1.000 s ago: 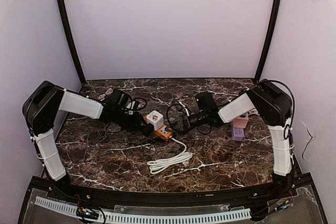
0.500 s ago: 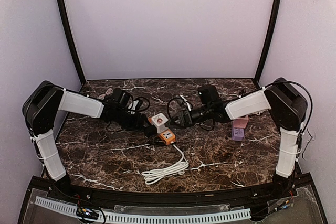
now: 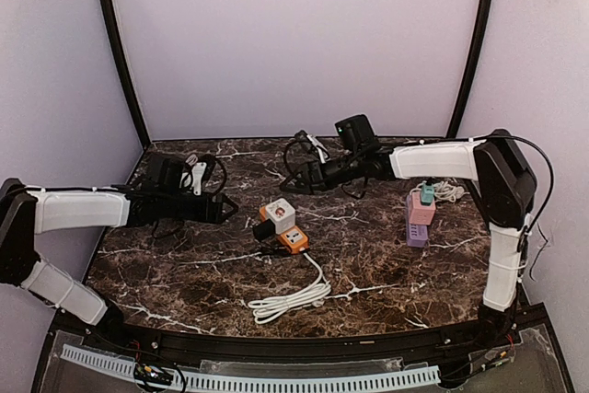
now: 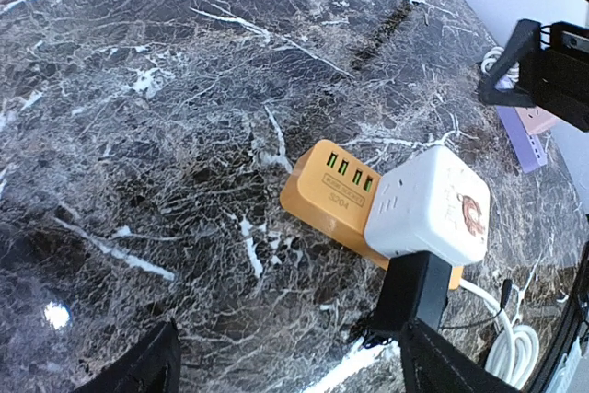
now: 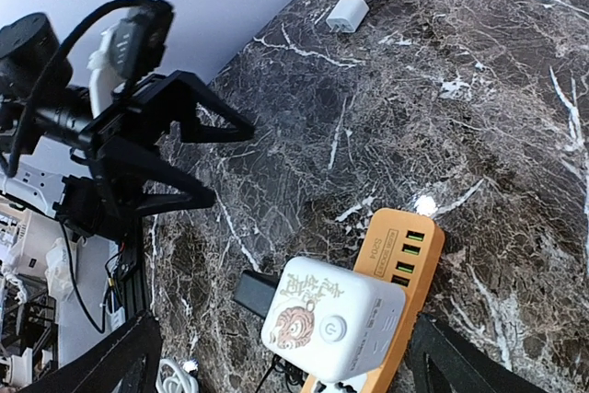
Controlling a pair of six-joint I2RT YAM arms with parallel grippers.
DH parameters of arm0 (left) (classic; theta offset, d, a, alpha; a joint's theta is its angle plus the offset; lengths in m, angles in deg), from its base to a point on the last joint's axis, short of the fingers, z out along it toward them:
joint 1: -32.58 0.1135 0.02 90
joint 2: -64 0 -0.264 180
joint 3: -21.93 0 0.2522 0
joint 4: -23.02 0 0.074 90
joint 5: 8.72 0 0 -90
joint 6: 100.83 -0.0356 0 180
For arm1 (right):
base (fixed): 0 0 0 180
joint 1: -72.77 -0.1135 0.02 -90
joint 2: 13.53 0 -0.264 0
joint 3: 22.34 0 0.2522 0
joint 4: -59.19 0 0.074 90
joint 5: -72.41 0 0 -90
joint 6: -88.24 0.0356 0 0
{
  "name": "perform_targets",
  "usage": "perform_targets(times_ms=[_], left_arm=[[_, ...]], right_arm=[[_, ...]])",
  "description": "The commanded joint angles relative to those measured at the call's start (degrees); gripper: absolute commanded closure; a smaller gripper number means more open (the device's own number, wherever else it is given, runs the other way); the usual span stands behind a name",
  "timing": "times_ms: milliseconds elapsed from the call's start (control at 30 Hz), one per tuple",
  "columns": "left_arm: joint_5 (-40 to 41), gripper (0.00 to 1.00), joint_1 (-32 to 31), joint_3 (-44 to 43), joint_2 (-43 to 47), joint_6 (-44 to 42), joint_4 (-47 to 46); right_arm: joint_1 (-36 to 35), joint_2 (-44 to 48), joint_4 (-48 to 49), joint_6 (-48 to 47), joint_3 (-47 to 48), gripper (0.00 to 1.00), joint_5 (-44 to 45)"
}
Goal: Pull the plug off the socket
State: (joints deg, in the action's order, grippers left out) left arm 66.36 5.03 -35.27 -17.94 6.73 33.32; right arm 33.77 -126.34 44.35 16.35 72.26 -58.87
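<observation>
The black plug (image 3: pixel 261 231) needs to be grabbed next by my left gripper across the plug's body, at its end away from the cube. Then my gripper can pull it straight off.
An orange power strip (image 3: pixel 294 239) lies mid-table with a white cube socket (image 3: pixel 279 214) standing on it. A black plug (image 4: pixel 419 287) sticks out of the cube's side; the right wrist view has the plug (image 5: pixel 254 293) to the left of the cube (image 5: pixel 336 327). My left gripper (image 3: pixel 225 207) hovers open just left of the cube, touching nothing. In its own view one left fingertip (image 4: pixel 465 365) is close under the plug. My right gripper (image 3: pixel 293 178) is open behind the cube, holding nothing.
The strip's white cord (image 3: pixel 287 299) coils toward the near edge. A pink and purple power strip (image 3: pixel 420 219) with a teal plug lies at the right. A small white charger (image 5: pixel 349 14) with its cable sits at the back left. Black frame posts stand at both rear corners.
My left gripper opened, let go and drew back left from the cube. My right gripper pulled away toward the back wall. The strip and cube shifted slightly.
</observation>
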Motion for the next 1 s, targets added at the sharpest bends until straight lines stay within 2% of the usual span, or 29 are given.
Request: perform_targets(times_ms=[0,167,300,433,600,967], left_arm=[[3.79,0.18,-1.62,9.07,6.64,-4.70,-9.13],[4.70,0.19,-4.02,12.24,9.43,-8.41,-12.17],[5.46,0.19,-7.00,12.50,8.38,-12.30,-13.46],[9.17,0.23,-10.35,10.16,5.21,-16.39,-11.62],[9.85,0.26,-13.03,6.88,1.62,-20.56,-9.92],[9.87,0.31,-14.70,1.86,-6.78,-26.64,-10.40]], right_arm=[[-0.66,-4.13,-7.48,-2.49,3.90,0.08,2.02],[-1.99,-6.62,-9.66,-3.10,6.22,0.09,4.25],[-3.05,-8.19,-10.30,-3.47,6.80,0.10,6.44],[-3.35,-10.28,-10.42,-3.39,7.32,0.10,6.97],[-3.26,-12.00,-10.56,-3.67,6.76,0.11,8.60],[-3.01,-12.53,-9.32,-4.15,2.98,0.20,8.65]])
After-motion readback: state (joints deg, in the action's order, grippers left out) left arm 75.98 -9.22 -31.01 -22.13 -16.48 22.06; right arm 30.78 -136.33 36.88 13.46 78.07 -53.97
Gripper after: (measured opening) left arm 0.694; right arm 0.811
